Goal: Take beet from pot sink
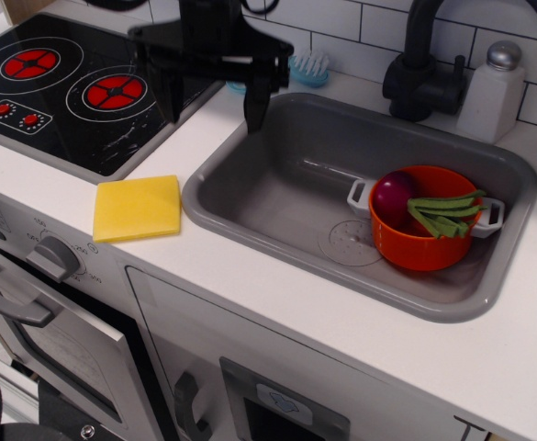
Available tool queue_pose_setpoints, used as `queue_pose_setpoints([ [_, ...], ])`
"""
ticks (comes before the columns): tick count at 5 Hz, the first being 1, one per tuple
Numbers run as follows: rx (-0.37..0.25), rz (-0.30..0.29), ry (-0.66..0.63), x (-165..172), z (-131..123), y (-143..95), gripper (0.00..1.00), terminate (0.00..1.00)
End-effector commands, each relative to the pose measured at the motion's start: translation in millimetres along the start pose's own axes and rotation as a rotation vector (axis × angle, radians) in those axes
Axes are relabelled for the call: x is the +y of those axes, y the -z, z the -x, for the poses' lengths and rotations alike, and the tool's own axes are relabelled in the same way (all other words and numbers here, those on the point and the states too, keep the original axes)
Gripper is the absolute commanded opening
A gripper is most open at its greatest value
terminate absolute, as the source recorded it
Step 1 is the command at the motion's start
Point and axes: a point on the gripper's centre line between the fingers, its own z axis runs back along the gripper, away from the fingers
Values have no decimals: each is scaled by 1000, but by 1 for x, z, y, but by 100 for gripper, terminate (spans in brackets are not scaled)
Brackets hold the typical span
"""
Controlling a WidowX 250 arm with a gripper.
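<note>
The beet has to come out of the orange-red pot, so my gripper should grab the beet by its green leaves next.
The beet is a magenta ball with green leaf strips, lying inside the orange-red pot. The pot has two grey loop handles and stands at the right end of the grey sink, beside the round drain disc. My black gripper hangs above the counter at the sink's far left corner, between the stove and the basin. It is open and empty, with one fingertip over the sink's rim. It is well to the left of the pot.
A yellow sponge lies on the counter left of the sink. The black stove top is at the far left. A black faucet, a white dispenser and a blue brush stand behind the sink.
</note>
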Motion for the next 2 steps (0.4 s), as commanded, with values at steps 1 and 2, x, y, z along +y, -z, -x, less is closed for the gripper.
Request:
queue_pose_setpoints([
  [1,-63,19,-38,-57,-2,1,100,0],
  [2,-47,31,-88,-87,4,4,100,0],
])
